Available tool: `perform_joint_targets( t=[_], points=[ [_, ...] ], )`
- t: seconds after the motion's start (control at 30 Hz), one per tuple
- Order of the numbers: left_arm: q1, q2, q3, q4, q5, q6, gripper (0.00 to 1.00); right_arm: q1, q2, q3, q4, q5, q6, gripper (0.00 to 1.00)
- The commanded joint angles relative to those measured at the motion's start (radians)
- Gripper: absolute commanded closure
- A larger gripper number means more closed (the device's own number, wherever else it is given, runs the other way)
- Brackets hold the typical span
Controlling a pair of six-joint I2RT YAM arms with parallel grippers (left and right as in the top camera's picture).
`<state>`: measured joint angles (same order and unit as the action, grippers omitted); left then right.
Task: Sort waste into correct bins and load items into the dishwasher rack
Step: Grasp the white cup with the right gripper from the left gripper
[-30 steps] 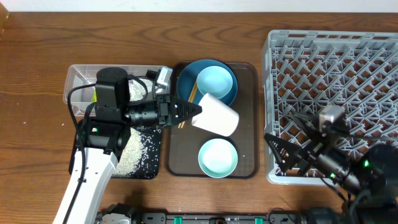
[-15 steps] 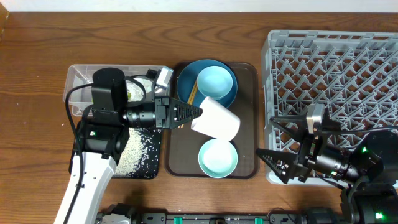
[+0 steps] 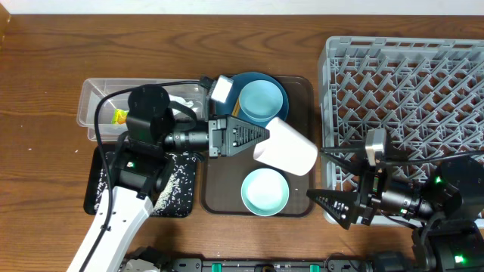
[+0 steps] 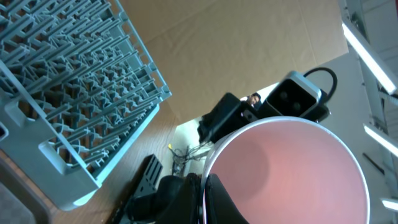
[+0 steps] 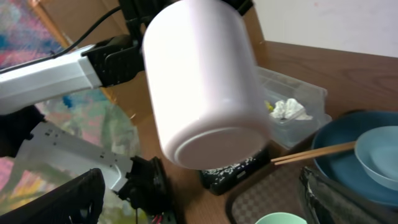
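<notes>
I will next use my right gripper to grab the small white cup's outer sides from the cup's base end [image 3: 302, 156] and leave the cup's rim free, to load the dishwasher rack [image 3: 401, 91].
My left gripper [image 3: 253, 138] is shut on the rim of the white cup [image 3: 286, 148] and holds it on its side above the brown tray's right part. In the left wrist view the fingers [image 4: 203, 198] pinch the rim of the cup [image 4: 286, 171]. My right gripper [image 3: 330, 183] is open and empty, just right of the cup, in front of the dishwasher rack [image 3: 401, 91]. The right wrist view shows the cup's base [image 5: 202, 87] close ahead, between my spread fingers [image 5: 199, 205]. The chopsticks [image 5: 311, 152] lie on the dark blue plate [image 3: 225, 92] by the light blue bowl [image 3: 262, 100]. The mint bowl [image 3: 265, 190] sits nearer.
The brown serving tray [image 3: 302, 87] holds the dishes. The clear tub [image 3: 94, 102] holds the white napkin [image 5: 289, 109] and a yellow-green wrapper [image 3: 119, 116]. The black tray [image 3: 102, 181] holds rice grains [image 3: 172, 181]. The rack also shows in the left wrist view [image 4: 68, 81].
My left gripper has carried the cup to the right, toward the rack, and its arm still lies across the black tray. My right gripper has moved left toward the cup with its fingers spread.
</notes>
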<state>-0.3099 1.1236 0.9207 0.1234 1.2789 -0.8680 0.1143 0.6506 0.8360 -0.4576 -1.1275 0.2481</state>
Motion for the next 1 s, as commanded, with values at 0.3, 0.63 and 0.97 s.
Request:
perform_joint_targets(
  t=[0.3, 0.63, 0.97],
  points=[
    [-0.056, -0.014, 0.014, 0.021, -0.06, -0.043, 0.94, 0.091, 0.028, 0.018, 0.121, -0.003, 0.013, 0.12],
    [-0.056, -0.014, 0.014, 0.021, -0.053, -0.043, 0.94, 0.112, 0.127, 0.018, 0.151, 0.001, -0.018, 0.23],
    [-0.056, -0.014, 0.013, 0.017, -0.053, -0.043, 0.94, 0.13, 0.159, 0.018, 0.22, -0.006, -0.018, 0.3]
  ],
)
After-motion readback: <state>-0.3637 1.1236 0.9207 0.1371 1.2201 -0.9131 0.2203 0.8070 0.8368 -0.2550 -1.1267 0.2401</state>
